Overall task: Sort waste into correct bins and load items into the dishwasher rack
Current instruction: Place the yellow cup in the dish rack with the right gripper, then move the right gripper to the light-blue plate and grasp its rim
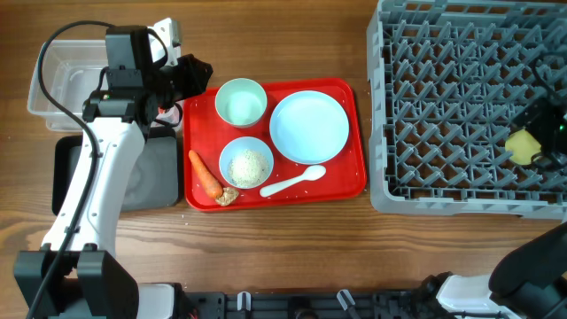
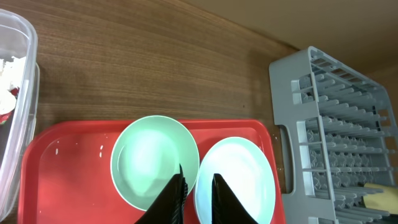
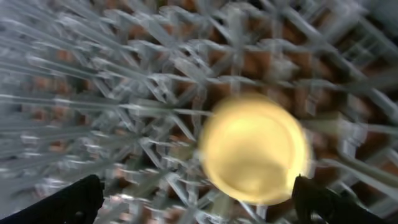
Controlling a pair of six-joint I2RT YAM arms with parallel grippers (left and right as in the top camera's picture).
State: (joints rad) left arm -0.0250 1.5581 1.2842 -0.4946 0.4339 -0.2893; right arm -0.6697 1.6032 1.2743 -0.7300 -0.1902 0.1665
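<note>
I will next grab the pale blue plate (image 1: 309, 127) with my right gripper by the plate's rim nearest the dishwasher rack, so the opposite edge stays free for loading.
The grey dishwasher rack (image 1: 469, 106) stands at the right and also shows in the left wrist view (image 2: 336, 130). A yellow cup (image 1: 524, 146) lies in it. My right gripper (image 3: 199, 199) is open just above the cup (image 3: 254, 146), not touching it. On the red tray (image 1: 354, 177) are an empty blue-green bowl (image 1: 241, 102), a bowl holding white rice (image 1: 246, 165), a pale blue plate (image 1: 309, 127), a white spoon (image 1: 292, 182), a carrot (image 1: 205, 174) and a beige lump (image 1: 229, 196). My left gripper (image 2: 196, 186) is slightly open and empty above the empty bowl (image 2: 149, 162) and the plate (image 2: 239, 174). The red-and-white wrapper (image 2: 7, 87) lies in the clear tub (image 1: 62, 80).
The black tray (image 1: 142, 173) lies left of the red tray, partly under my left arm. The clear tub sits behind it at the far left. Bare wooden table lies along the front and between the red tray and the rack.
</note>
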